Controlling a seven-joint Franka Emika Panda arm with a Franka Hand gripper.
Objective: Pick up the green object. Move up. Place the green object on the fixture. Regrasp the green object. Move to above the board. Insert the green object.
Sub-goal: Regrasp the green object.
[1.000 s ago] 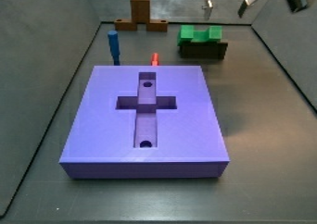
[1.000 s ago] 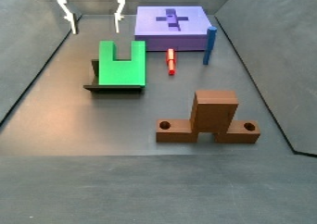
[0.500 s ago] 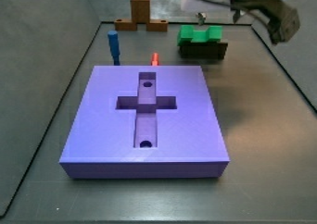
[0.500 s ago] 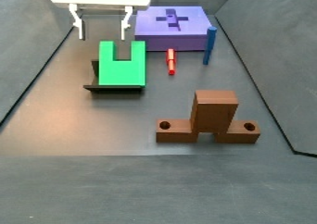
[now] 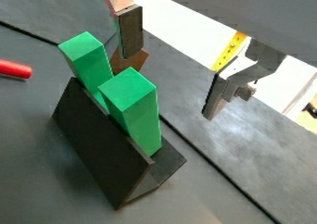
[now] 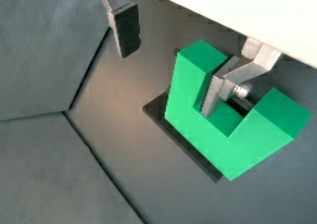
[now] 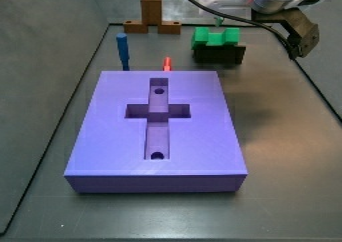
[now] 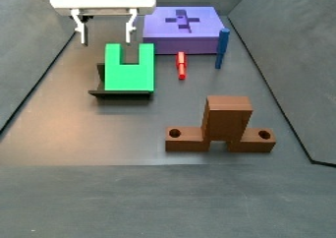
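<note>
I will next grab the green object by its arm farther from the red piece [image 5: 135,100], so I can put the object into the hollow of the board.
The green object [image 8: 128,73] is a U-shaped piece lying on the dark fixture [image 8: 100,90], and it also shows in a side view [image 7: 214,37]. My gripper [image 8: 106,30] is open and empty just above it. In both wrist views the fingers stand wide apart. One finger [image 6: 223,87] is over the square notch and the other finger [image 6: 125,29] is outside one arm of the green object [image 6: 198,126]. A wrist view shows the gripper [image 5: 176,66] beside the green object [image 5: 118,89] on the fixture [image 5: 106,158]. The purple board [image 7: 160,126] with its cross recess lies apart.
A thin blue peg [image 7: 122,50] stands at the board's [image 8: 184,24] edge with a small red piece [image 7: 167,62] beside it. An orange-brown wooden block [image 8: 226,124] stands on the floor. Dark walls enclose the floor.
The gripper has come down over the green object, still open. Nothing else has moved.
</note>
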